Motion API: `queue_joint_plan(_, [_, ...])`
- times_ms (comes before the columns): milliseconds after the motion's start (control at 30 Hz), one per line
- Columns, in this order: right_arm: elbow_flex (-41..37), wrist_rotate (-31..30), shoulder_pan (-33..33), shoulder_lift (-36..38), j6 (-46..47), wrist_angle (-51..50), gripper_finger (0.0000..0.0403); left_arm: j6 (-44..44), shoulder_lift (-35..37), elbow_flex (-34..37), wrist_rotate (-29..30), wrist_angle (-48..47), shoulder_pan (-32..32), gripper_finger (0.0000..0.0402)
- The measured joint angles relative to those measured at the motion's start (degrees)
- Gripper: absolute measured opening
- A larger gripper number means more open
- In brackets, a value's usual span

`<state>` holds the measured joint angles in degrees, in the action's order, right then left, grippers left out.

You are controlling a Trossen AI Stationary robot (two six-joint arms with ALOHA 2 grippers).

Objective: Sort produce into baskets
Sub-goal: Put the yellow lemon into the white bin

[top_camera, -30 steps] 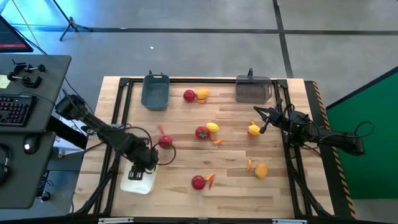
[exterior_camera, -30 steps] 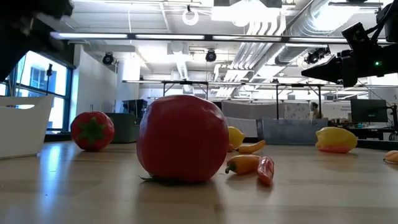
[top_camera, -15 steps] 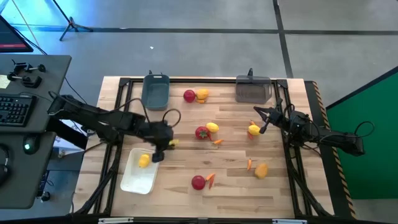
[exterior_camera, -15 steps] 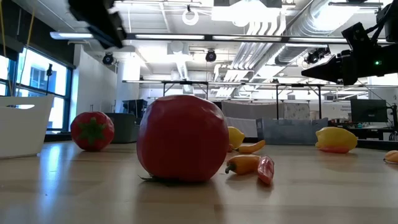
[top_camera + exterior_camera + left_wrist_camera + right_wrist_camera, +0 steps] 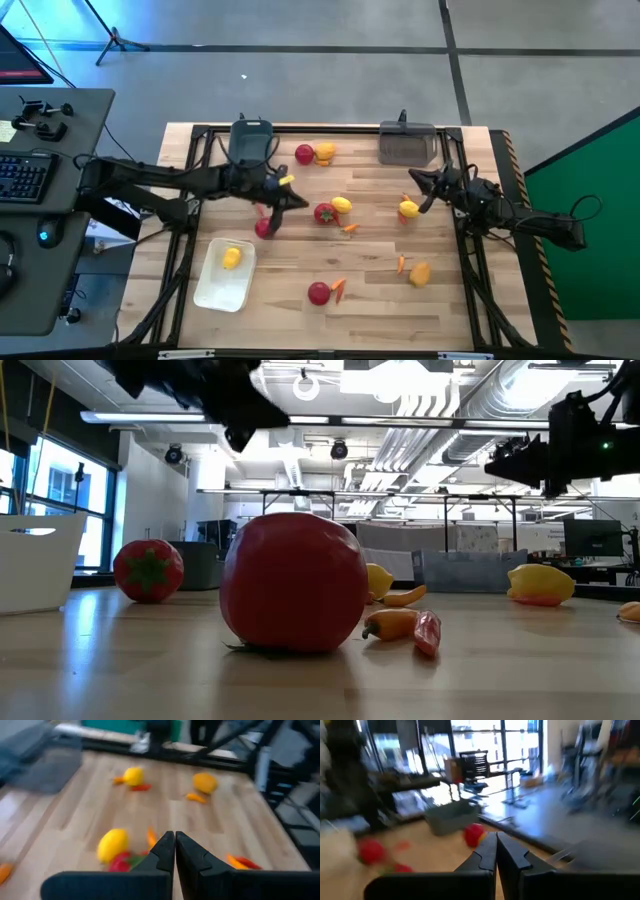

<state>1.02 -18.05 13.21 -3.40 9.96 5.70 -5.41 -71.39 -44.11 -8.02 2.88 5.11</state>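
Observation:
The lemon needs to go into the white tray (image 5: 215, 290) to be sorted. My right gripper will pick it up next by its rounded middle (image 5: 408, 209).
My left gripper (image 5: 298, 201) is shut and empty, raised over the table's middle left; it also shows in the left wrist view (image 5: 175, 845). It hangs just left of a red tomato (image 5: 325, 213) and a lemon (image 5: 342, 205). Another tomato (image 5: 264, 227) lies near it on the near side. One lemon (image 5: 231, 258) lies in the white tray (image 5: 215, 290). My right gripper (image 5: 415, 183) is shut and empty, raised beside a lemon (image 5: 408, 209) with a red pepper under it; it also shows in the right wrist view (image 5: 496, 845).
The blue-grey bin (image 5: 250, 150) and the smoky grey bin (image 5: 407, 146) stand at the far edge, with a tomato (image 5: 304, 153) and a lemon (image 5: 325, 152) between them. A tomato (image 5: 318, 292), small peppers (image 5: 338, 290) and a yellow-orange fruit (image 5: 420, 273) lie toward the near edge.
My left gripper has gone from over the white tray toward the table's far edge and right, to beside the middle tomato and lemon. A lemon now lies uncovered in the tray. My right gripper has turned a little in place.

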Motion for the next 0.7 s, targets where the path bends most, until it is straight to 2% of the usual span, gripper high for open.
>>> queue_joint_plan(133, [0.00,-2.31,0.05,-0.21,12.62,2.11,0.0000,2.19,0.11,0.23,-1.07,-1.98,4.23,0.0000])
queue_joint_plan(233, [0.00,-4.10,0.05,-0.21,9.31,1.76,0.0000,5.43,-0.34,0.17,-0.19,1.91,7.18,0.0000])
queue_joint_plan(367, [0.00,-4.63,0.05,-0.24,3.65,2.27,0.0000,5.58,-1.68,0.17,-0.18,2.31,9.46,0.0000])
queue_joint_plan(500, [0.00,-3.39,0.05,-0.30,4.67,0.83,0.0001,5.87,-4.07,0.17,-0.41,3.05,9.55,0.0000])
queue_joint_plan(567, [0.55,-3.49,0.05,-0.46,8.09,-3.08,0.0005,8.08,-6.21,0.54,-2.55,7.34,8.93,0.0000])
queue_joint_plan(700, [6.91,-2.29,-0.11,-2.39,17.48,-19.73,0.0043,3.38,-10.52,2.84,-8.41,25.00,7.78,0.0000])
